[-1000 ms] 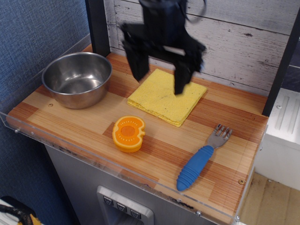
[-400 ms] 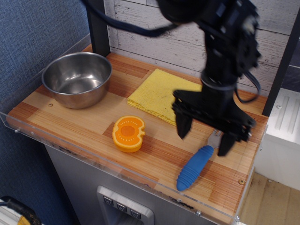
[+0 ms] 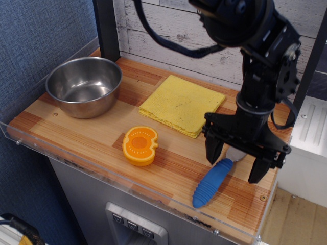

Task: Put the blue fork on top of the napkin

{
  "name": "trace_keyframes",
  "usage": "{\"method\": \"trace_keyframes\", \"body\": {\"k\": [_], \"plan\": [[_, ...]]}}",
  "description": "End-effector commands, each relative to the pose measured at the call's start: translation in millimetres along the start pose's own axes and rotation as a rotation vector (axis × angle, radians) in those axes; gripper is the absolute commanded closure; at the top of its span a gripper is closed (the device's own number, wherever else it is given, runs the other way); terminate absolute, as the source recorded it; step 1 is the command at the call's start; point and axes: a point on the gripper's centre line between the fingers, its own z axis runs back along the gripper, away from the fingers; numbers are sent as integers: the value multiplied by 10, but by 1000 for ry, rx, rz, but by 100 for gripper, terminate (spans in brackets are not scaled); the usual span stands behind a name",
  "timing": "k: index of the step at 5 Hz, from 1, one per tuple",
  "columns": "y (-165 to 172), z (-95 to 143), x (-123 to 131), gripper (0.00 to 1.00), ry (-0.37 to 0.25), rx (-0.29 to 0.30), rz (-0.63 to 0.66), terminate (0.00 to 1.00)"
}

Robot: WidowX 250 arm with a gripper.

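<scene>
I need to lay the blue fork on the yellow napkin (image 3: 181,104), so my gripper should next grab the fork by its ribbed blue handle (image 3: 214,180).
The blue fork (image 3: 211,182) lies on the wooden counter at the front right, its ribbed blue handle pointing toward the front edge; its silver tines are mostly hidden behind my gripper. My gripper (image 3: 234,165) is open and hangs just above the fork's tine end, one finger on either side of it. The yellow napkin (image 3: 181,104) lies flat at the back middle of the counter, left of and behind my gripper, with nothing on it.
A steel bowl (image 3: 84,86) stands at the back left. An orange toy fruit half (image 3: 139,145) lies at the front middle. A clear plastic rim (image 3: 117,179) runs along the counter's front edge. A white panel wall stands behind, and a dark post (image 3: 106,28) at the back left.
My gripper has swung from above the napkin's back part to the right and forward, and has come down over the fork's tine end. The fork and napkin have not moved.
</scene>
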Motion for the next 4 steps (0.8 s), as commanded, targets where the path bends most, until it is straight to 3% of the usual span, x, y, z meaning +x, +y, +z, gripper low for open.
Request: {"method": "trace_keyframes", "body": {"k": [1,2,3,4], "plan": [[-19,-128,1,0,-7,-48,-32,0],[-49,-143,-19,0,-15,-54,-52,0],[-71,-138,-26,100,-21,-53,-71,0],[-68,-51,-21,100,-48,-47,-80,0]]}}
